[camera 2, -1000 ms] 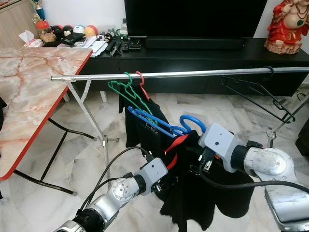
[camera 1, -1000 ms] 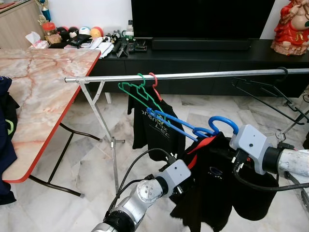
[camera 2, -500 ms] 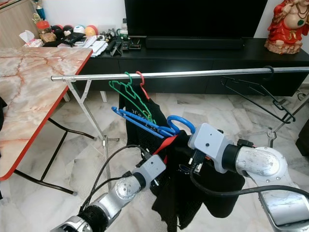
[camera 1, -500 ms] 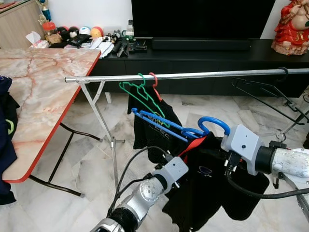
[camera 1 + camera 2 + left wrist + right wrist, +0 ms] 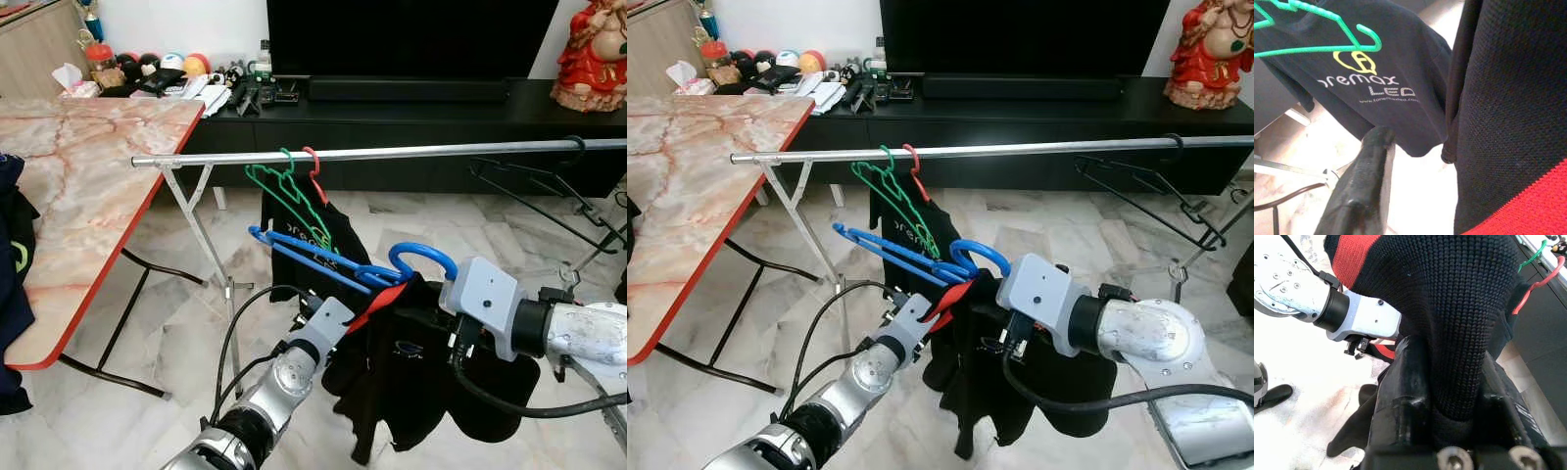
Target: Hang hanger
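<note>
The shirt's red collar edge stands up while the shirt's black body (image 5: 409, 382) hangs slack, so my left gripper next needs to grab the shirt by its red collar edge (image 5: 369, 313) to hang the hanger.
A blue hanger (image 5: 312, 257) carries a black shirt (image 5: 416, 367) with a red collar (image 5: 377, 299). It hangs in the air below the silver rail (image 5: 392, 153), its hook (image 5: 423, 257) off the rail. My right gripper (image 5: 1449, 357) is shut on the shirt's black knit just under the hook. My left gripper (image 5: 341, 315) is at the red collar, open, with one black finger (image 5: 1366, 186) beside the cloth. A green hanger (image 5: 284, 191) and a red hook (image 5: 313, 171) hang on the rail with a dark printed shirt (image 5: 1376, 83).
A black wire hanger (image 5: 539, 191) hangs at the rail's right end. The marble table (image 5: 78, 166) stands to the left, beside the rack's leg (image 5: 211, 255). Behind the rail are a low black cabinet (image 5: 411, 108) and a red statue (image 5: 591, 54).
The blue hanger and its shirt have swung left and a little lower. My left gripper has moved to the red collar.
</note>
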### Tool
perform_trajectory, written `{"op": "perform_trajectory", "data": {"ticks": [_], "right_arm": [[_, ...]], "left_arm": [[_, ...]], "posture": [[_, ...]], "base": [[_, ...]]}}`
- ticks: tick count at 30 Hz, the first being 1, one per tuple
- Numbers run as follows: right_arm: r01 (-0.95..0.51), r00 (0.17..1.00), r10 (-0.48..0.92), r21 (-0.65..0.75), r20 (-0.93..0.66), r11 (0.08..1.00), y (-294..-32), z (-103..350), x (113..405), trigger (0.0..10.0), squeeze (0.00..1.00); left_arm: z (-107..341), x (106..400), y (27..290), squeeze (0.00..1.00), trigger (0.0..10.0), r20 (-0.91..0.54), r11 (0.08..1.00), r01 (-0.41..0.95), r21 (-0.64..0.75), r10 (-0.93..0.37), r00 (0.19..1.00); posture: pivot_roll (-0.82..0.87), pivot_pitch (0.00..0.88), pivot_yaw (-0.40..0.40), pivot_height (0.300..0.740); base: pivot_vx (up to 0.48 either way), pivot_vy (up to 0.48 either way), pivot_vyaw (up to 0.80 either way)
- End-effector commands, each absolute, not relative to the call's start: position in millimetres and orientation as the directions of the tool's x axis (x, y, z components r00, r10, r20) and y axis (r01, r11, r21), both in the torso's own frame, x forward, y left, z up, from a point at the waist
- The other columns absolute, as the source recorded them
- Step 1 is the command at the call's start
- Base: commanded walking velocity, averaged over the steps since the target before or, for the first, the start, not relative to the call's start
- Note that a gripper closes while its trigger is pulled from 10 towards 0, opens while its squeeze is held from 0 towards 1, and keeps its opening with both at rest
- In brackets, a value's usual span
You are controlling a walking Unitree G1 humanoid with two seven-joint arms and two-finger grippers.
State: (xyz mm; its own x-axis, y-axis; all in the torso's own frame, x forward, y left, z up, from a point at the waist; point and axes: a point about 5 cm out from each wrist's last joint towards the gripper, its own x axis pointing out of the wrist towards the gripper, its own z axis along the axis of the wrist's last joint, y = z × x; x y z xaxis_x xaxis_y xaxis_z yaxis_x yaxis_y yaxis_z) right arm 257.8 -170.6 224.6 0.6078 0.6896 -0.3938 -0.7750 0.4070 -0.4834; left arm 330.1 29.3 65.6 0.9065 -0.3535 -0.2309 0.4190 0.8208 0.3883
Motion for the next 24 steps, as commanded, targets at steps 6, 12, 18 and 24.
{"op": "perform_trajectory", "data": {"ticks": [6,12,18,24], "right_arm": [[-0.763,0.609,0.700,-0.518,-0.373,0.387,-166.3,233.8,256.2,0.0,0.00],[-0.761,0.614,0.691,-0.517,-0.381,0.392,-167.5,232.1,258.1,0.0,0.00],[-0.745,0.639,0.671,-0.521,-0.377,0.417,-171.7,230.9,261.7,0.0,0.00],[-0.729,0.660,0.653,-0.525,-0.371,0.439,-175.4,230.8,264.7,0.0,0.00]], "left_arm": [[68.8,330.8,24.5,0.00,0.0,-0.223,0.836,0.440,0.328,-0.384,0.896],[69.3,330.5,25.1,0.00,0.0,-0.215,0.826,0.460,0.325,-0.409,0.887],[68.7,329.3,24.2,0.00,0.0,-0.218,0.820,0.479,0.313,-0.429,0.877],[66.7,328.5,26.1,0.00,0.0,-0.226,0.818,0.479,0.318,-0.425,0.876]], "posture": [[-0.16,0.122,0.015,0.740],[-0.15,0.127,0.017,0.740],[-0.15,0.126,0.021,0.740],[-0.14,0.128,0.024,0.740]], "base": [[0.000,0.000,0.00],[0.000,0.000,0.00],[0.000,0.000,0.00],[0.000,0.000,0.00]]}}
